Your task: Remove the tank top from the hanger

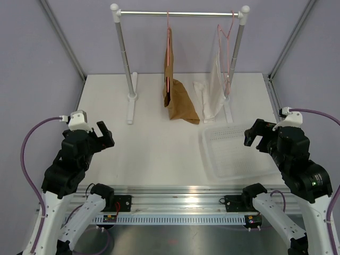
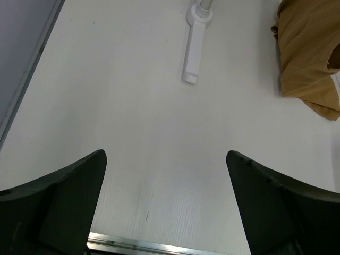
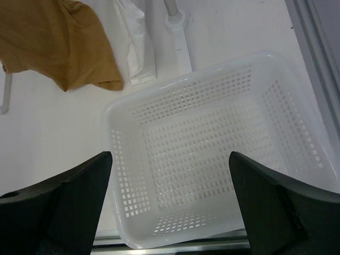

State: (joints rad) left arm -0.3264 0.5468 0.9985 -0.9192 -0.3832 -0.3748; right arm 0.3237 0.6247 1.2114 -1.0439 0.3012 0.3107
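Note:
My left gripper grabs the pink hanger's near arm (image 1: 168, 77) next, which leaves the hanger's hook free and the tank top free to slip off.
The tan-brown tank top (image 1: 175, 93) hangs on a thin pink hanger (image 1: 169, 48) from the rail at the back; its lower part pools on the table. It also shows in the left wrist view (image 2: 311, 58) and the right wrist view (image 3: 58, 42). My left gripper (image 1: 106, 135) is open and empty, well above the near-left table (image 2: 166, 156). My right gripper (image 1: 254, 135) is open and empty, above the white basket (image 3: 170, 156).
A white clothes rack (image 1: 123, 58) with a metal rail stands at the back, its foot on the table (image 2: 194, 48). A second pink hanger (image 1: 228, 37) bears a white sheer garment (image 1: 213, 90). A white perforated basket (image 1: 234, 154) sits at the near right.

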